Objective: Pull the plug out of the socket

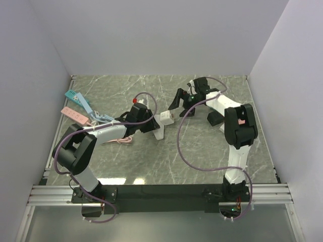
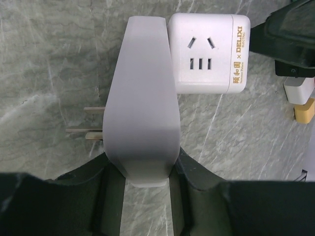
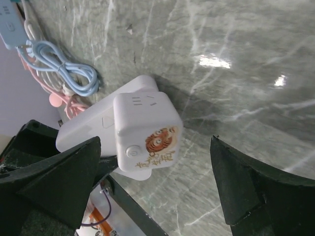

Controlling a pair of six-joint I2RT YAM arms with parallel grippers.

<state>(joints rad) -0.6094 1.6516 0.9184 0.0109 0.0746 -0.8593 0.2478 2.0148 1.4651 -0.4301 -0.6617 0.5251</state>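
Observation:
My right gripper will next grab the cube across opposite sides on either side of the tiger print (image 1: 167, 117) (image 3: 150, 132). This leaves the plug free, so it can be pulled off.
A long flat white plug (image 2: 142, 108) has bare metal prongs (image 2: 86, 130) sticking out on its left side. My left gripper (image 2: 142, 167) is shut on its narrow end. A white cube socket (image 2: 206, 54) with slot holes and gold lettering sits tight against the plug's right side. In the top view the plug (image 1: 157, 132) and cube (image 1: 166, 118) lie mid-table, held by the left gripper (image 1: 150, 125). My right gripper (image 1: 176, 105) is open just behind the cube. In the right wrist view its gripper (image 3: 155, 139) straddles the tiger-printed cube (image 3: 147, 130) without touching it.
A blue power strip (image 1: 76, 98) and a pink one (image 1: 74, 115) lie at the far left with coiled blue (image 1: 103, 118) and pink (image 1: 123, 139) cords. A black block (image 1: 214, 118) sits beside the right arm. A small white-and-yellow item (image 2: 302, 98) lies right of the cube.

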